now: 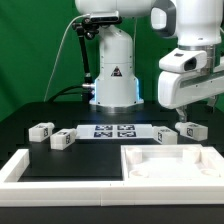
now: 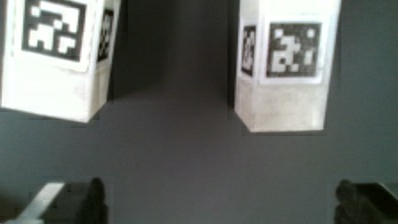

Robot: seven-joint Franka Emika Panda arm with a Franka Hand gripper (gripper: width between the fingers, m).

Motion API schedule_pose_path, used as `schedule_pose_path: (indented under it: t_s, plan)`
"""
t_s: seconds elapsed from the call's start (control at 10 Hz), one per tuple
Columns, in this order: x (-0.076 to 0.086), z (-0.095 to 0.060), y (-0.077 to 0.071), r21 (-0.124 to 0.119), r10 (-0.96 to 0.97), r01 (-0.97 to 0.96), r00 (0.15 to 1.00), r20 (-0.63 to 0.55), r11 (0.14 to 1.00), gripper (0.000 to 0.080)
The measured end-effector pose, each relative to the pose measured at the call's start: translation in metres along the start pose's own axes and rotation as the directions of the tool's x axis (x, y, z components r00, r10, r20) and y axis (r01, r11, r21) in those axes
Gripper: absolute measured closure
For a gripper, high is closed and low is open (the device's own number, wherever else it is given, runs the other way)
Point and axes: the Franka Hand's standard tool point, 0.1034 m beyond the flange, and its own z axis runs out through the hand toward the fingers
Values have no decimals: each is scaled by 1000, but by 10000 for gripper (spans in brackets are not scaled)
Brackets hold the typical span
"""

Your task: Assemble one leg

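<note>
My gripper will next grab the leg farther from the marker board by its tagged body (image 1: 191, 130), to assemble that leg onto the recessed panel.
Several small white legs with square tags lie on the black table. Two are at the exterior view's left (image 1: 40, 129) (image 1: 62, 139) and two at its right (image 1: 165, 135) (image 1: 192, 130). My gripper (image 1: 186, 114) hangs just above the right pair. In the wrist view those two legs (image 2: 63, 55) (image 2: 285, 65) lie side by side ahead of my gripper (image 2: 222, 205). Its dark fingertips (image 2: 80, 200) stand wide apart with nothing between them. It is open and touches neither leg.
The marker board (image 1: 112, 131) lies between the two pairs of legs. A large white recessed panel (image 1: 170, 160) lies at the front right. A white frame edge (image 1: 20, 165) runs along the front left. The arm's white base (image 1: 115, 75) stands behind.
</note>
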Motion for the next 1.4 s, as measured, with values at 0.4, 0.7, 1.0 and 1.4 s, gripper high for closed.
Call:
schedule_pose_path:
  t_s: [0.4, 0.7, 1.0, 1.4]
  plan:
    - [-10, 7, -21, 11, 18, -23, 942, 334, 1000, 150]
    - [-20, 21, -23, 53, -1, -31, 854, 521, 998, 150]
    - [-28, 33, -26, 98, -27, -51, 749, 662, 994, 150]
    - [-26, 48, -32, 117, -42, -50, 735, 676, 992, 150]
